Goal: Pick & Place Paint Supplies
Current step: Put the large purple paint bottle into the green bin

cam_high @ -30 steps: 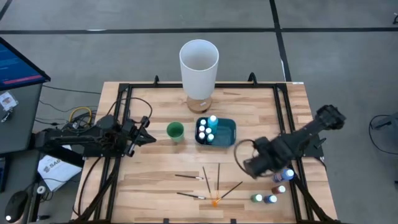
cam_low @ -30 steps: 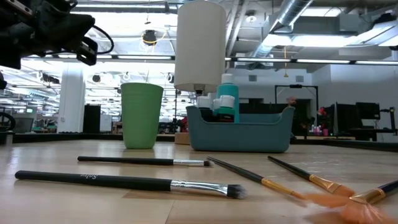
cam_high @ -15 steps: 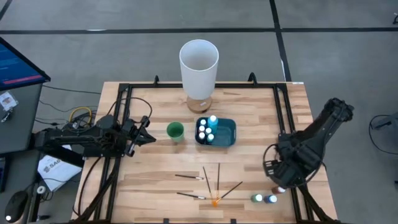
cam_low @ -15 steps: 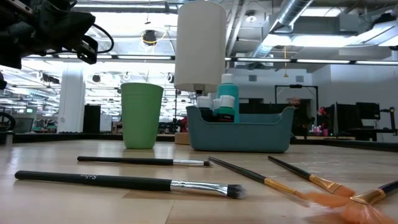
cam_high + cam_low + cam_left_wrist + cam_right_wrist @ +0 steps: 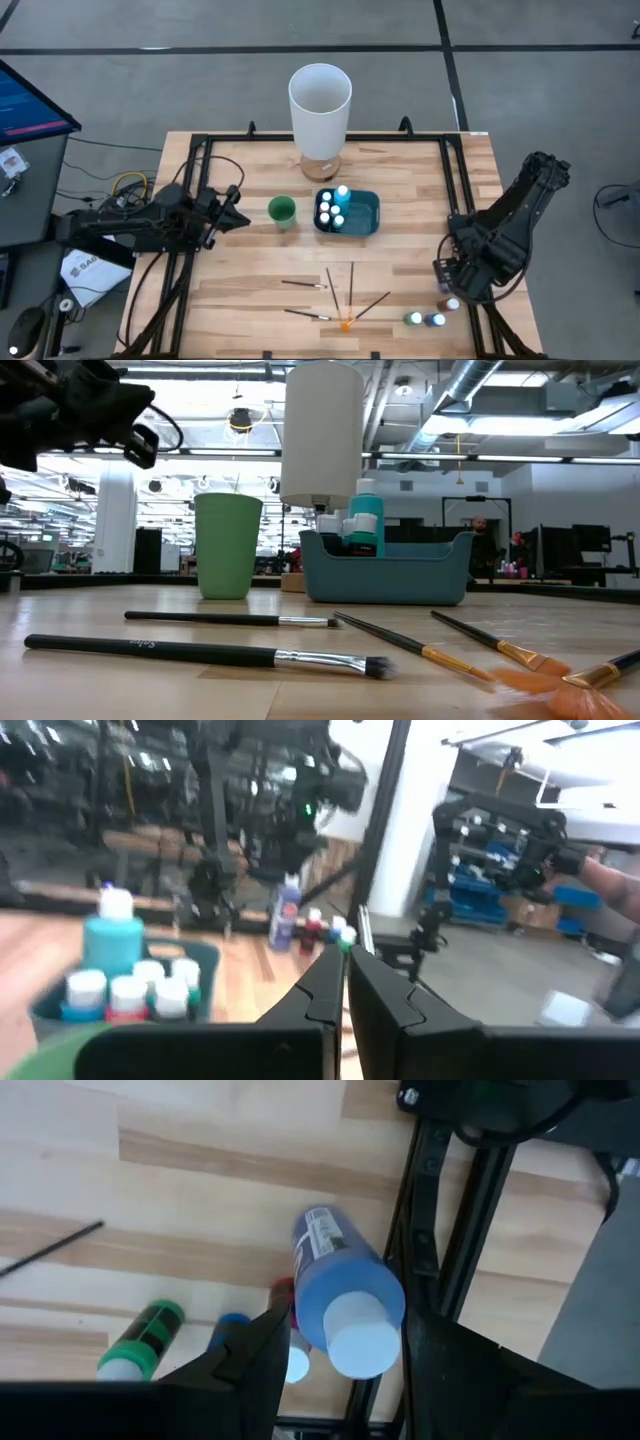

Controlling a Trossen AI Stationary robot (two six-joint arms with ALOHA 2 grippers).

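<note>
Next, my right gripper grabs the blue bottle by its white cap (image 5: 360, 1345) to place the bottle into the bin with the other paints.
My right gripper (image 5: 452, 285) hangs over the bottles at the table's near right corner, open and pointing down. In its wrist view the right gripper (image 5: 345, 1320) straddles an upright blue bottle (image 5: 340, 1275) with a white cap (image 5: 360, 1345). A green bottle (image 5: 140, 1345) and other small bottles (image 5: 426, 319) stand beside it. Several more bottles (image 5: 331, 207) sit in the blue bin (image 5: 365, 213). Several dark-handled brushes (image 5: 340, 295) lie on the near table, three orange-tipped (image 5: 346, 323). My left gripper (image 5: 235, 212) waits shut left of the green cup. My right gripper comes from above with one finger (image 5: 262, 1348) on each side of the blue bottle's body (image 5: 320, 1250), just below the cap. The bottle stands upright on the table. I cannot tell whether the fingers touch it.
A tall white cylinder (image 5: 320, 105) stands at the far middle, with the small green cup (image 5: 282, 210) left of the bin. A black frame rail (image 5: 430, 1250) runs along the table's right edge, right beside the blue bottle. Bare wood lies between the brushes and the bin.
My right gripper has swung from the table's middle right toward the near right corner and turned to point down over the bottles there. Nothing on the table has moved.
</note>
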